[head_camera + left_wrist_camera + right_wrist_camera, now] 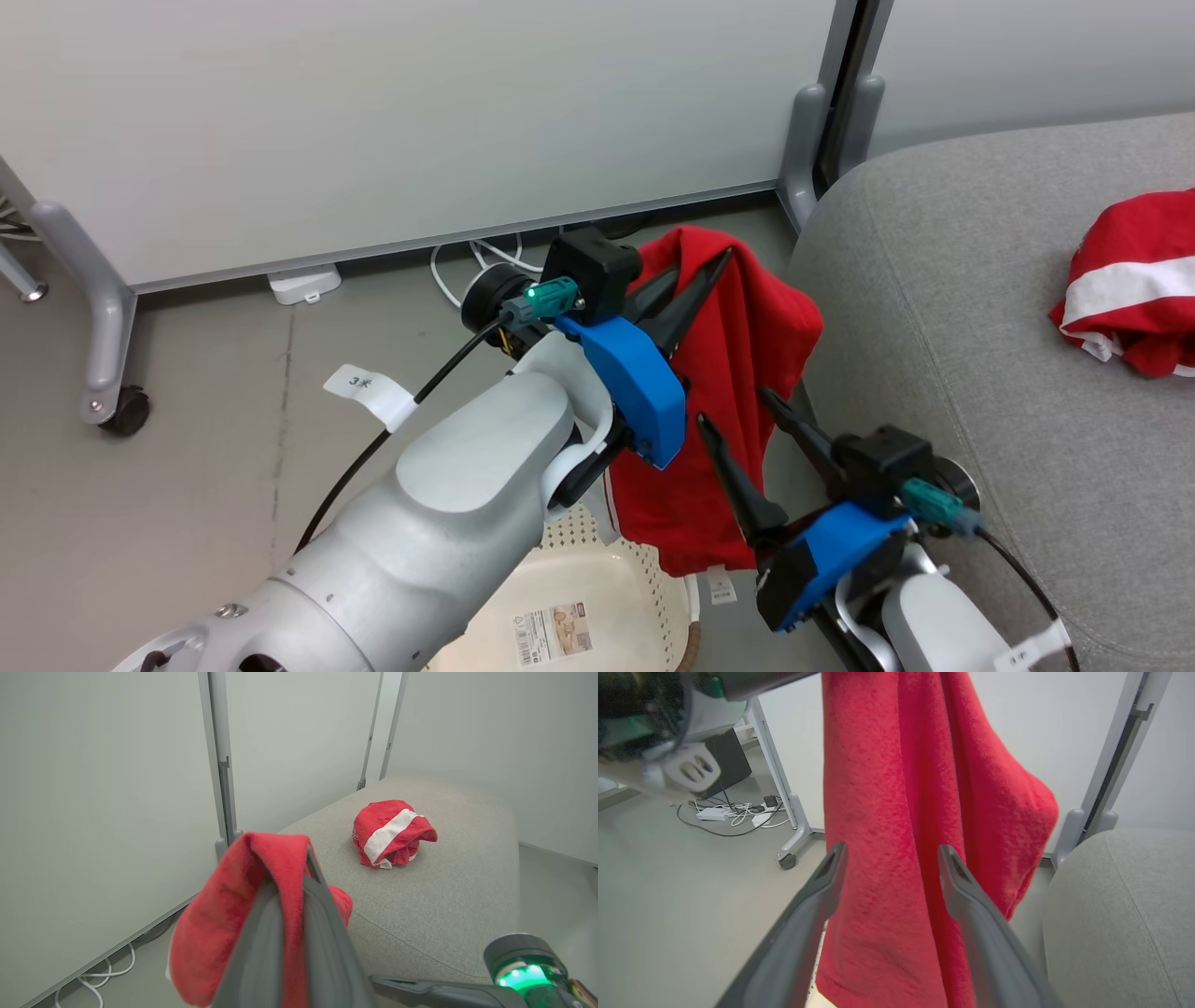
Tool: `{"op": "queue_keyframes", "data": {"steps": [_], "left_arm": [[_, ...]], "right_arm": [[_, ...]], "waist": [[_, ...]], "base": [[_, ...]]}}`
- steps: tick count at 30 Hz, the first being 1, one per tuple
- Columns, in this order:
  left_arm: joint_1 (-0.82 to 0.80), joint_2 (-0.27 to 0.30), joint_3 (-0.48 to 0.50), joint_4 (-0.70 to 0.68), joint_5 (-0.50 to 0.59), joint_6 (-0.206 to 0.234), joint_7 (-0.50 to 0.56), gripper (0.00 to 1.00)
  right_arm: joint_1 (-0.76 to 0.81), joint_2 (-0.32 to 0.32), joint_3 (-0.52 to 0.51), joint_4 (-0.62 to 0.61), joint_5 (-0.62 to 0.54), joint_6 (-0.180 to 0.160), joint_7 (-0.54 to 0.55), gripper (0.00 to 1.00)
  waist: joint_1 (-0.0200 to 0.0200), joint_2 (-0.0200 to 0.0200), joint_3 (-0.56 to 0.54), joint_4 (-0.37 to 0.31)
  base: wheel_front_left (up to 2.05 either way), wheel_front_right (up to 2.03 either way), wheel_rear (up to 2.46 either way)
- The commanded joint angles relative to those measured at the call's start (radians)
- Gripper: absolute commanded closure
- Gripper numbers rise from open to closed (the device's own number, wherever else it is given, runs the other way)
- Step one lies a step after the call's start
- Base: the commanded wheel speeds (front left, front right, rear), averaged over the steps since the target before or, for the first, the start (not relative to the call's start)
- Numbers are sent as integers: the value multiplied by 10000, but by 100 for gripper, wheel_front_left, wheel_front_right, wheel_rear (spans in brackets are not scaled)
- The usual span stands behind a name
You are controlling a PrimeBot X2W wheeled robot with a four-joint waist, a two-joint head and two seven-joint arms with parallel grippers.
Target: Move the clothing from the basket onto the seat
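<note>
My right gripper grabs the red garment's hanging folds next, to carry the garment over onto the seat [943, 308] [1113, 896].
My left gripper [700, 275] is shut on the top fold of a red garment [738, 373], which hangs down over the cream-white basket [597, 607] at the bottom of the head view. The same fold drapes over the closed fingers [299, 914] in the left wrist view. My right gripper [738, 411] stands open just in front of the hanging cloth [896, 812], its two fingertips pointing at it without touching. A second red garment with a white stripe [1134, 280] lies crumpled on the grey seat [943, 308], and is also seen as a bundle [390, 833] from the left wrist.
White partition panels on castered grey legs [107, 317] stand behind. Cables and a power strip [303, 280] lie on the grey floor by the panel. The seat's rounded edge [1120, 914] is right beside the right gripper.
</note>
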Motion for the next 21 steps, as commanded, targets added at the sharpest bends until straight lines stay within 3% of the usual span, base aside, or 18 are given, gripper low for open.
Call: {"op": "queue_keyframes", "data": {"steps": [1,18,19,20,21], "left_arm": [[-195,4,-105,-34,-110,76,-73,100],[-342,3,-847,-89,-683,179,-147,100],[-347,3,-879,-92,-716,186,-149,100],[-351,4,-912,-88,-743,193,-154,100],[-355,3,-947,-85,-788,195,-158,100]], "right_arm": [[-403,-11,140,283,-20,5,137,0],[-2975,-13,1912,3519,1036,5,175,0],[-3057,-8,2065,3707,1146,5,150,8],[-3147,-11,2155,3874,1242,5,68,59],[-3227,-15,2239,4015,1323,5,-2,100]], "waist": [[0,-1,30,37],[0,-1,3,191],[0,-1,-12,196],[0,-1,-31,199],[0,-1,-53,202]], "base": [[0,0,0],[0,0,0],[0,0,0],[0,0,0],[0,0,0]]}}
